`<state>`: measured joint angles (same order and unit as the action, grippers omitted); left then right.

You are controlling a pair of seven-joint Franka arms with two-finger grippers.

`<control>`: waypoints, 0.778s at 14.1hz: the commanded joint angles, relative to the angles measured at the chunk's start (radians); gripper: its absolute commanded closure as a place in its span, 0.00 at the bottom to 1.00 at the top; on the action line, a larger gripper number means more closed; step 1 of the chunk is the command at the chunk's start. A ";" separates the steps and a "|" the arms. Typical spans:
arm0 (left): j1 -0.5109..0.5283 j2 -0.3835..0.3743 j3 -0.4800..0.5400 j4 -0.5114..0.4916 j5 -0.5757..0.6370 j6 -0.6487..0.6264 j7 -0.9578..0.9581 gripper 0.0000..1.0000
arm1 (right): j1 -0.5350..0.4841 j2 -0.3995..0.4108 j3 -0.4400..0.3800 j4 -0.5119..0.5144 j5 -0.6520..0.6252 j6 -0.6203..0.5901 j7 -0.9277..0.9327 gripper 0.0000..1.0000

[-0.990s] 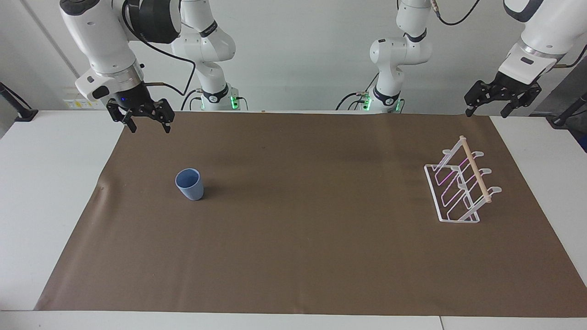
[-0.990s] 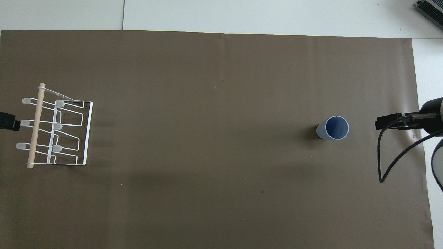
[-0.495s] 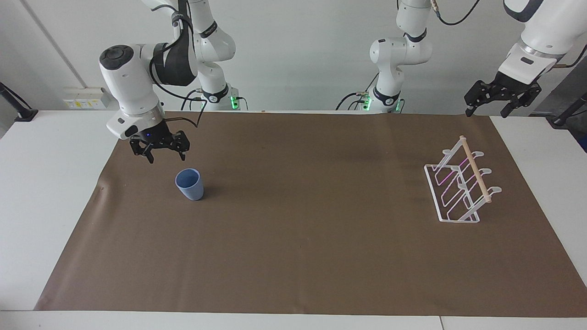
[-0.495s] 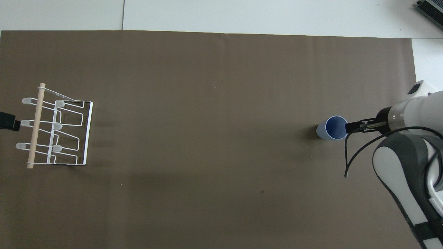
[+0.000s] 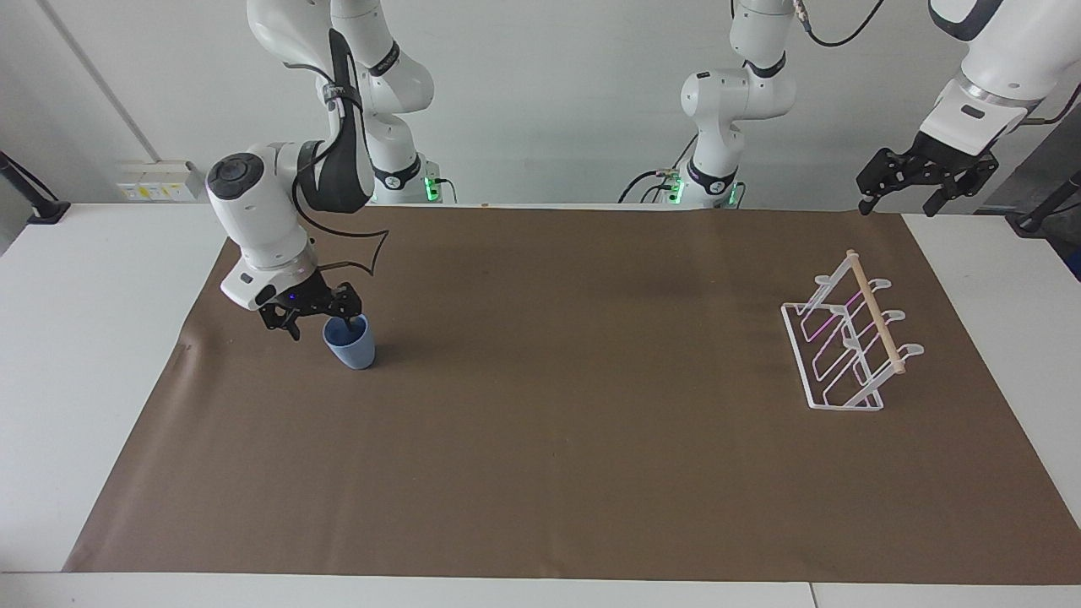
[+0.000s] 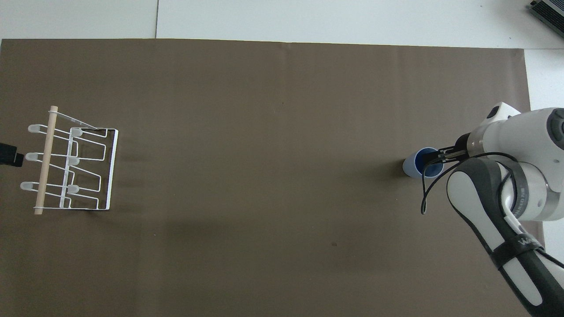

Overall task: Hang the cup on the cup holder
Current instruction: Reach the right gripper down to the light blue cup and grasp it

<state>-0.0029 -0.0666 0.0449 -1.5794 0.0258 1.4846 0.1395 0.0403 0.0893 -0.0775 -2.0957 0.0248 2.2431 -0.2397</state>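
I will next pick up the cup by its rim with my right gripper. Then my right gripper will move the cup toward my left gripper to hand it over.
The light-blue cup stands upright on the brown mat, toward the right arm's end of the table. My right gripper is open and low at the cup's rim. One finger dips into the cup's mouth and the other stays outside its wall. The white wire cup holder, with a wooden dowel along its top, stands toward the left arm's end with nothing on its prongs. My left gripper waits open, raised above the table's edge by the holder.
The brown mat covers most of the white table. A black cable loops down from the right wrist beside the cup. A grey device sits at the table's corner farthest from the robots.
The right arm swung in from above the mat's corner and came down, bringing its open gripper to the cup's rim. The cup, holder and left arm stayed put.
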 commanded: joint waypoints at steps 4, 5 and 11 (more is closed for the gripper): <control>0.014 -0.024 0.000 -0.027 -0.003 -0.004 -0.009 0.00 | -0.042 0.020 0.002 -0.029 0.026 0.035 -0.124 0.00; 0.012 -0.024 -0.002 -0.027 -0.003 -0.012 -0.006 0.00 | -0.040 0.018 0.002 -0.029 0.026 0.032 -0.127 0.00; 0.009 -0.027 -0.002 -0.030 -0.003 -0.010 0.000 0.00 | -0.030 0.017 0.005 -0.027 0.035 0.003 -0.141 0.30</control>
<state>0.0061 -0.0667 0.0412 -1.5795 0.0258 1.4780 0.1395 0.0114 0.1142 -0.0750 -2.1120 0.0338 2.2486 -0.3435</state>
